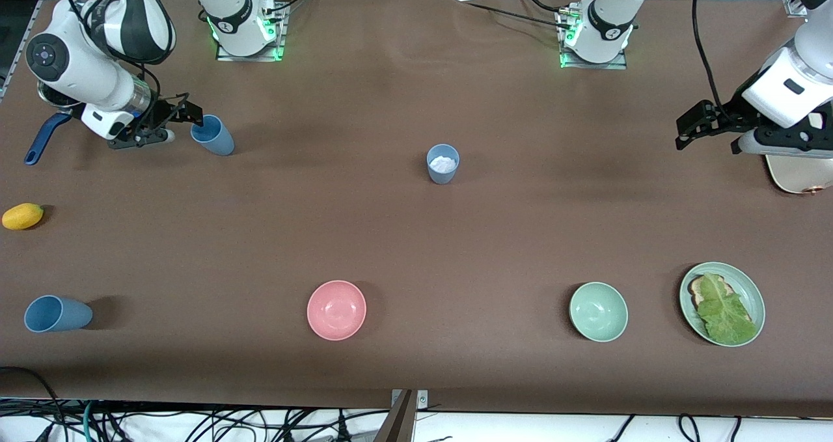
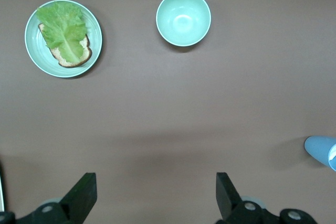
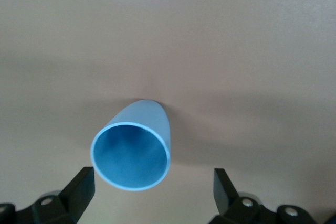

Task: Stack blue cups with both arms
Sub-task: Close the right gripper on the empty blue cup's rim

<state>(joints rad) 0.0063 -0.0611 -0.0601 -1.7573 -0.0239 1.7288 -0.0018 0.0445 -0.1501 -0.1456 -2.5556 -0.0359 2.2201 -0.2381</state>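
Note:
The right gripper grabs the blue cup by its rim [image 3: 167, 160] next, to stack it into the cup with something white inside.
Three blue cups are on the brown table. One [image 1: 213, 135] is at the right arm's end, far from the front camera; its open mouth faces the right wrist view [image 3: 134, 150]. My right gripper [image 1: 184, 124] is open right beside it, its fingertips [image 3: 83, 184] apart and just short of the rim, touching nothing. A second cup [image 1: 443, 163] stands upright mid-table with something white inside. A third [image 1: 57, 314] stands upright near the front edge. My left gripper [image 1: 683, 133] is open and empty at the left arm's end, with bare table between its fingers [image 2: 85, 190].
A pink bowl [image 1: 336, 310], a pale green bowl [image 1: 598, 311] and a green plate [image 1: 748, 286] with toast and lettuce sit near the front edge. A yellow fruit [image 1: 23, 216] and a blue-handled pan [image 1: 40, 144] are at the right arm's end. A beige board [image 1: 799, 174] lies under the left arm.

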